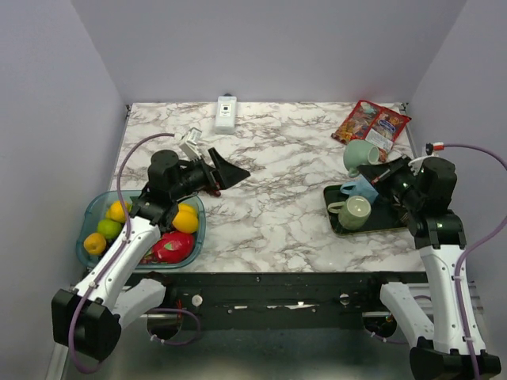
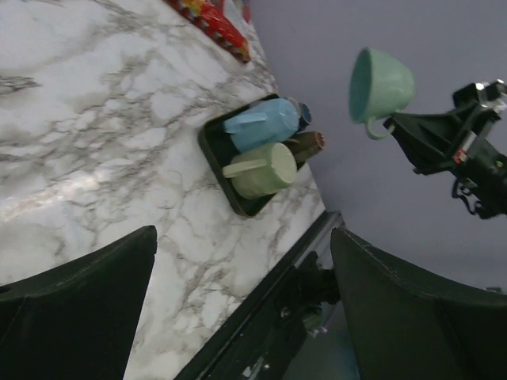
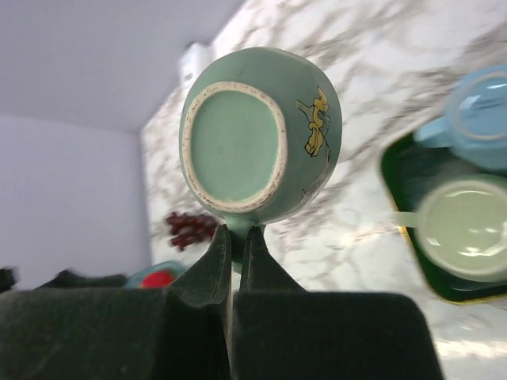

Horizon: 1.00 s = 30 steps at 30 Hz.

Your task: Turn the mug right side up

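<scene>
Next, my left gripper grabs the mint-green mug's handle from the side of the mug's opening. This leaves the mug's base free for setting the mug right side up.
A mint-green mug (image 1: 360,156) with a yellow mark hangs in the air above the back of the dark tray (image 1: 388,220). My right gripper (image 1: 380,175) is shut on its handle. In the right wrist view the mug's base (image 3: 234,145) faces the camera and the fingers (image 3: 212,257) pinch the handle below it. In the left wrist view the mug (image 2: 380,83) lies tilted on its side, mouth to the left. My left gripper (image 1: 230,170) is open and empty over the left of the table; it shows wide apart in its own view (image 2: 244,237).
On the tray lie a blue mug (image 1: 360,188) and a pale green mug (image 1: 354,212), with a brown cup (image 2: 307,142) behind. A fruit bowl (image 1: 91,214) sits front left, dark grapes (image 3: 190,228) beside it. A white device (image 1: 226,113) and a snack packet (image 1: 371,125) lie at the back.
</scene>
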Available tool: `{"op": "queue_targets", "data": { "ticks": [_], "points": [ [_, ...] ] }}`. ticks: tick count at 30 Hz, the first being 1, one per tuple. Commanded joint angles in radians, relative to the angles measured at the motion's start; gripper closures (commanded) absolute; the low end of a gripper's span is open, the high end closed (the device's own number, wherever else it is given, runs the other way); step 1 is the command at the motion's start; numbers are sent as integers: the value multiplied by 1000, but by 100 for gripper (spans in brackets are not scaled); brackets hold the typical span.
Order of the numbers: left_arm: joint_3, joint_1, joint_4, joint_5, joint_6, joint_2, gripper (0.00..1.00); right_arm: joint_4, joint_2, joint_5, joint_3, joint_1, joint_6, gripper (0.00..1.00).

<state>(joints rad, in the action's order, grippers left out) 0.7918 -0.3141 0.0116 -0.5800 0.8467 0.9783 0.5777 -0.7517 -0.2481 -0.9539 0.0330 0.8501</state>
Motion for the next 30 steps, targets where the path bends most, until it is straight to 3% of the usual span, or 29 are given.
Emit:
{"op": "queue_targets", "data": {
  "ticks": [1, 5, 12, 22, 26, 30],
  "points": [
    [-26, -140, -320, -37, 199, 36, 1, -372, 15, -313, 62, 2, 193, 100],
    [-6, -255, -546, 6, 320, 121, 1, -567, 11, -372, 90, -4, 335, 99],
    [179, -382, -660, 55, 377, 299, 1, -844, -14, -404, 115, -31, 489, 99],
    [428, -468, -786, 45, 460, 516, 1, -943, -17, -398, 152, -114, 541, 100],
    [469, -488, -800, 46, 508, 562, 14, -958, -20, -396, 167, -119, 540, 100],
    [449, -500, -774, 95, 526, 542, 20, -969, -23, -395, 173, -119, 530, 100]
  ]
}}
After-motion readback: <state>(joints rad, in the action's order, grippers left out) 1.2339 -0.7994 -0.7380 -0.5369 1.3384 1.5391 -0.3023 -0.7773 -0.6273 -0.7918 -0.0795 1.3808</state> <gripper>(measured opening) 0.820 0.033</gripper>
